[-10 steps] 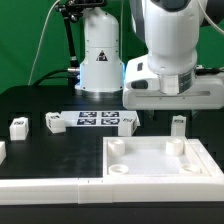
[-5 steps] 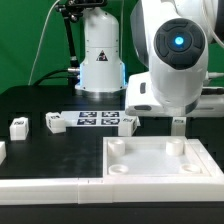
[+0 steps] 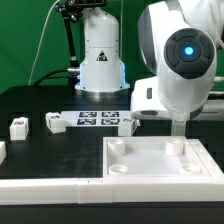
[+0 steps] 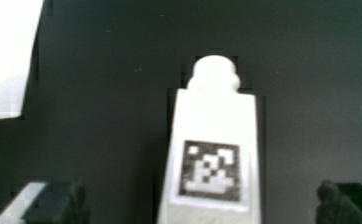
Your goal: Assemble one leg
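The leg's rounded peg should stay free for the white tray-like part, so next I should grab the leg with my gripper by its tagged body (image 4: 212,168).
One leg (image 3: 178,125), a small white block, lies flat just behind the far edge of the large white tray-like part (image 3: 160,172). In the wrist view the same leg (image 4: 213,150) shows its black-and-white tag and a rounded peg at its end. My gripper (image 4: 196,205) is open, with its dark fingers (image 4: 45,202) wide on either side of the leg and not touching it. In the exterior view the arm's big wrist (image 3: 180,65) hangs right over this leg and hides the fingers.
The marker board (image 3: 95,119) lies mid-table. Two more legs (image 3: 18,127) (image 3: 52,122) lie at the exterior view's left, and another leg (image 3: 128,121) lies by the marker board's end. A white robot base (image 3: 100,55) stands behind.
The arm's wrist has turned and shifted toward the exterior view's right over the leg. The leg by the tray has stayed in place.
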